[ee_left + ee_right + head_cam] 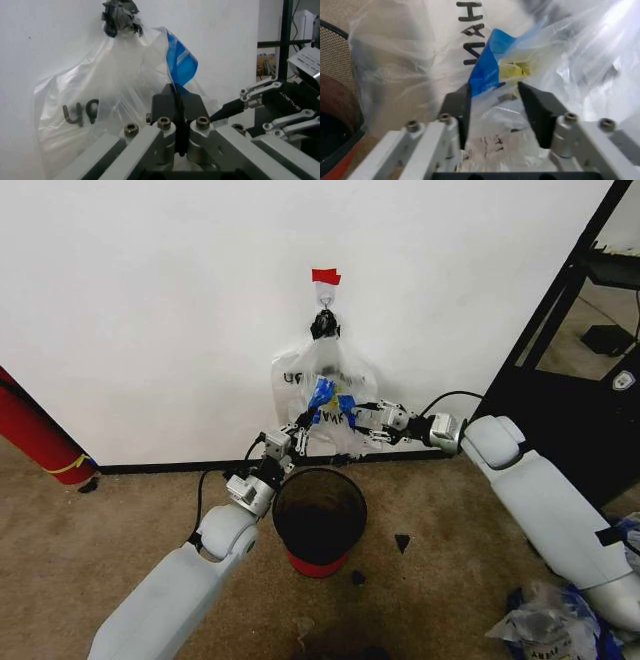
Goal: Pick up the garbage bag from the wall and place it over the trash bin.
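Note:
Next, the right gripper pinches the bag by its free blue patch (346,408), which stands up in a crease while the clear film around hangs slack.
The garbage bag (322,375) hangs by its handles from a small hook (325,298) on the white wall (150,310), under a strip of red tape (325,276). My left gripper (308,420) reaches up from beside the trash bin (320,520) and is shut on a blue patch of the garbage bag (180,63), its left gripper (177,99) jaws pressed together on the film. My right gripper (353,418) comes in from the right at the bag's lower part. In the right wrist view the right gripper (495,108) stands open with bag film (490,71) bulging between its fingers (457,108).
The black mesh bin (335,93) stands on carpet right below the bag. A red cylinder (35,435) leans at the far left by the baseboard. A black shelf frame (560,330) stands to the right. More plastic bags (550,625) lie on the floor at the lower right.

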